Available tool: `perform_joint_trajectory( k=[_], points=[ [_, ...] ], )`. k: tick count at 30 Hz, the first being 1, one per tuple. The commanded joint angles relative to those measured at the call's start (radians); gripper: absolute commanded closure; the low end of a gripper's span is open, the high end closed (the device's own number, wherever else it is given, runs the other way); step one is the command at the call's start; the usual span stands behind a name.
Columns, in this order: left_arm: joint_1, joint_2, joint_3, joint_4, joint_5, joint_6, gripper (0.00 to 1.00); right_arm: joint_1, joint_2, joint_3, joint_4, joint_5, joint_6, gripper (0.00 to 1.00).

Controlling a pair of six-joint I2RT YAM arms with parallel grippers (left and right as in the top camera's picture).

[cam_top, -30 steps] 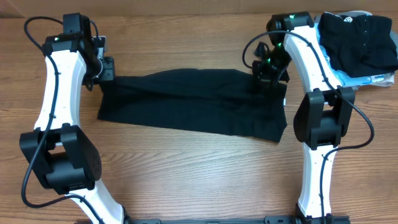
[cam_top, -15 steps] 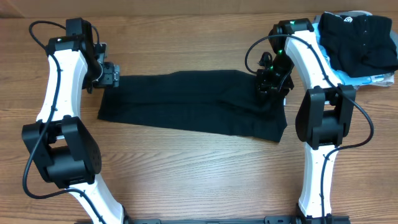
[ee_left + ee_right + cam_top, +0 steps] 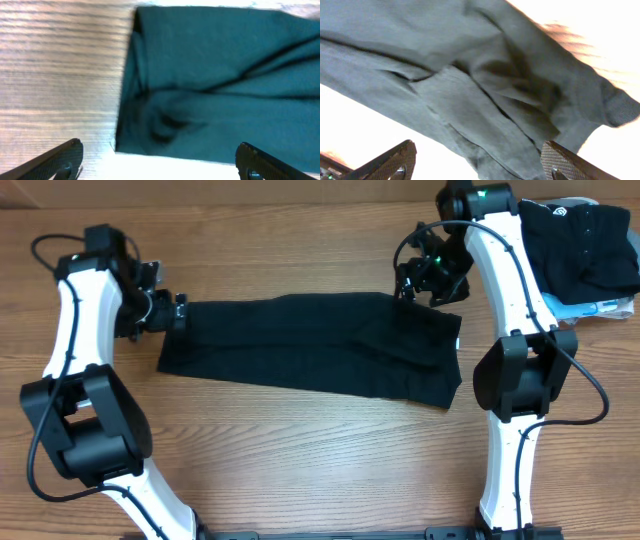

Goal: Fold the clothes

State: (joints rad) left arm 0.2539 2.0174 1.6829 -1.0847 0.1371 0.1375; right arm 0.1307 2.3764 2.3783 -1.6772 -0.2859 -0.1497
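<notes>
I will next use my left gripper to take hold of the black garment by its outer end edge (image 3: 169,355). That end can then fold inward over the band (image 3: 305,346).
A black garment (image 3: 310,350) lies flat in a long folded band across the middle of the table. My left gripper (image 3: 172,312) hovers just off its upper left corner, open, with nothing between its fingers. In the left wrist view the cloth (image 3: 220,80) lies ahead of the open gripper (image 3: 160,146), its near edge level with the fingertips. My right gripper (image 3: 422,278) is open over the garment's upper right edge. The right wrist view shows the wrinkled cloth (image 3: 485,85) below the spread gripper (image 3: 477,145), which holds none of it.
A pile of dark folded clothes (image 3: 580,240) sits at the back right corner on a light blue and white item (image 3: 590,308). Both arm bases stand at the front edge. Bare wooden table (image 3: 310,460) lies in front of the garment.
Both grippers have gone from shut to open and let go of the garment's far corners. The left one drew back to the left, the right one towards the back.
</notes>
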Motion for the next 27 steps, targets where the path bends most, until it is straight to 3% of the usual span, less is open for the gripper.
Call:
perform_joint_trajectory(
  k=[1,9,24,27],
  points=[
    [0.029,0.016,-0.061,0.07,0.087,0.08,0.0,0.028,-0.035,0.025,0.011,-0.03,-0.038,0.16],
    [0.032,0.017,-0.173,0.216,0.093,0.225,0.05,0.038,-0.035,0.025,0.026,-0.031,-0.029,0.18],
    [0.034,0.018,-0.368,0.477,0.09,0.224,0.12,0.038,-0.035,0.025,0.049,-0.031,-0.03,0.2],
    [0.034,0.018,-0.382,0.492,0.095,0.22,0.21,0.038,-0.035,0.025,0.051,-0.031,-0.03,0.2]
  ],
)
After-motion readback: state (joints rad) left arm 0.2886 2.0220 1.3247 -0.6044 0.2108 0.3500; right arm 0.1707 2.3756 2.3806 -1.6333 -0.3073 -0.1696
